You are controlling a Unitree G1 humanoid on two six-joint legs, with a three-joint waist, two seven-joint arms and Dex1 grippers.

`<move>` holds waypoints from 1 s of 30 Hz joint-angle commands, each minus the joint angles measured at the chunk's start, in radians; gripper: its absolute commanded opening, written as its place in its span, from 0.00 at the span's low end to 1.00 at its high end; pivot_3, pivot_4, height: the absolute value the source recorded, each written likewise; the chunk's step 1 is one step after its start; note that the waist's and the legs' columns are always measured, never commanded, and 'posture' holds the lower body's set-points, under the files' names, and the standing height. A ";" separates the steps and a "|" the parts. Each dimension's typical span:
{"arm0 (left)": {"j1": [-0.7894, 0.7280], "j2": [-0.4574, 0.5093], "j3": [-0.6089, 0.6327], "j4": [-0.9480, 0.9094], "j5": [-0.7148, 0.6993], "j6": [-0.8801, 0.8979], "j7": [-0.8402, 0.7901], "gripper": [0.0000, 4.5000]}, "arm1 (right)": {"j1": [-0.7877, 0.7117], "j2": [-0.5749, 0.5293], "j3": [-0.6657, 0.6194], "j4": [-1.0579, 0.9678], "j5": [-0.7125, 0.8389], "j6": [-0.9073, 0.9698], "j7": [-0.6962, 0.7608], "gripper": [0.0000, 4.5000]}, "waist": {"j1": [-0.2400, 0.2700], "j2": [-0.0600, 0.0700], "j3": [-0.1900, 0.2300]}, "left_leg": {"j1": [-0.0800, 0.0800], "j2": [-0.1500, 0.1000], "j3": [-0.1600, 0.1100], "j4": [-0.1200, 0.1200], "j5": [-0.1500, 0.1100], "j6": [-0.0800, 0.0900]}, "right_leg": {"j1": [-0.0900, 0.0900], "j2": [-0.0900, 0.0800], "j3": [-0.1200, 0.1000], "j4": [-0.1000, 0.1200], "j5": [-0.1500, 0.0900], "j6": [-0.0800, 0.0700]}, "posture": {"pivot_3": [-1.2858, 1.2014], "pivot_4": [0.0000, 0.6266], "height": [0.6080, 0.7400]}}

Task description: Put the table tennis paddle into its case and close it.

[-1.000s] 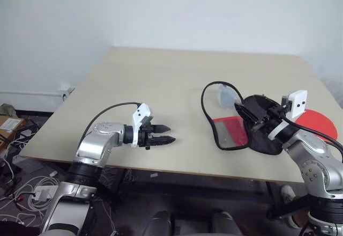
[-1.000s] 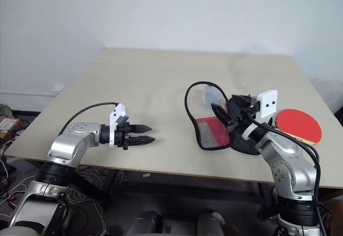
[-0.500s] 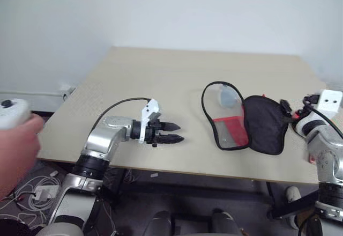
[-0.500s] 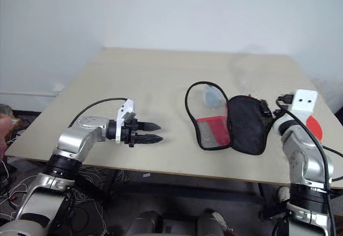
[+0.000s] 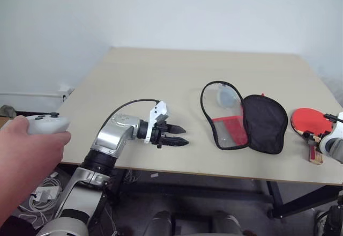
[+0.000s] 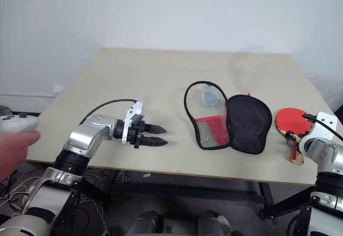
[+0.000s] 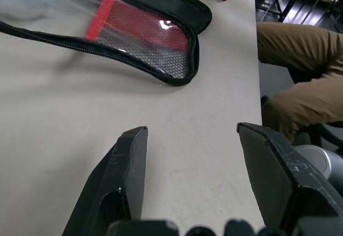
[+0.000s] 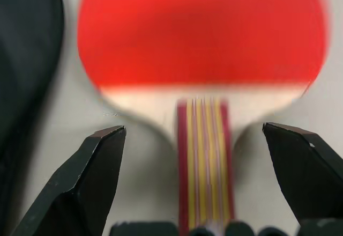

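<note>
My right gripper's fingers are beside the striped handle [image 5: 315, 154] [image 8: 204, 163], level with the table, so it is now time to close on the handle.
The table tennis paddle [image 5: 306, 121] lies flat on the table's right side, red face up, its handle [image 8: 201, 161] pointing toward the near edge. My right gripper [image 8: 193, 131] is open just above the handle, one finger on each side, touching nothing. The case [image 5: 262, 123] lies unzipped and spread flat left of the paddle: the dark lining half sits nearest it, and the red and mesh half [image 7: 144, 37] is farther left. My left gripper [image 5: 185, 136] hovers open and empty over the table, left of the case, pointing at it.
A small grey-white lump [image 5: 225, 95] sits at the far end of the case's left half. A person's hand holding a white controller [image 5: 45, 123] is at the left, off the table. A person's leg in tan trousers [image 7: 295, 59] is beyond the table edge.
My right gripper left the case's black flap and swung right and down to the paddle's handle. My left gripper edged toward the case. The hand with the controller came in at the left.
</note>
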 commanded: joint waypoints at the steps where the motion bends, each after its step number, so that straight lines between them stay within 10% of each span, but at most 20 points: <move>1: -0.036 -0.004 0.005 0.014 0.016 -0.048 -0.011 0.62 | -0.028 -0.025 -0.020 -0.002 -0.004 0.027 0.005 0.99 | -0.001 0.000 0.000 | 0.000 0.000 0.000 0.000 0.000 0.000 | 0.000 0.000 0.000 0.000 0.000 0.000 | 0.52 0.00 1.00; 5: -0.041 -0.008 0.000 0.056 0.032 -0.082 -0.027 0.62 | -0.013 -0.006 -0.020 -0.033 -0.003 0.042 0.015 0.86 | -0.001 0.000 0.000 | 0.000 0.000 -0.001 0.000 0.000 0.000 | 0.000 0.001 0.000 0.000 0.000 0.000 | 0.52 0.00 1.00; 13: -0.099 -0.032 -0.004 0.168 0.072 -0.147 -0.063 0.62 | -0.014 0.035 -0.027 -0.064 -0.048 -0.012 -0.041 0.25 | -0.003 -0.001 0.000 | 0.000 0.000 0.000 0.000 0.000 0.000 | 0.000 0.000 0.000 0.000 0.000 0.000 | 0.52 0.00 1.00; 21: -0.129 -0.040 -0.003 0.219 0.098 -0.173 -0.095 0.62 | -0.048 0.080 -0.125 -0.353 0.012 -0.112 -0.067 0.25 | -0.002 0.008 0.001 | -0.002 0.000 0.001 0.000 0.000 0.000 | -0.003 0.000 0.001 0.001 0.000 0.001 | 0.52 0.00 1.00; 30: -0.139 -0.047 -0.002 0.211 0.109 -0.146 -0.093 0.62 | -0.063 0.250 0.129 -0.615 0.017 -0.026 -0.069 0.25 | -0.001 0.007 0.001 | -0.002 0.002 0.000 -0.001 0.000 0.000 | -0.005 0.002 0.001 0.003 0.000 0.000 | 0.52 0.00 1.00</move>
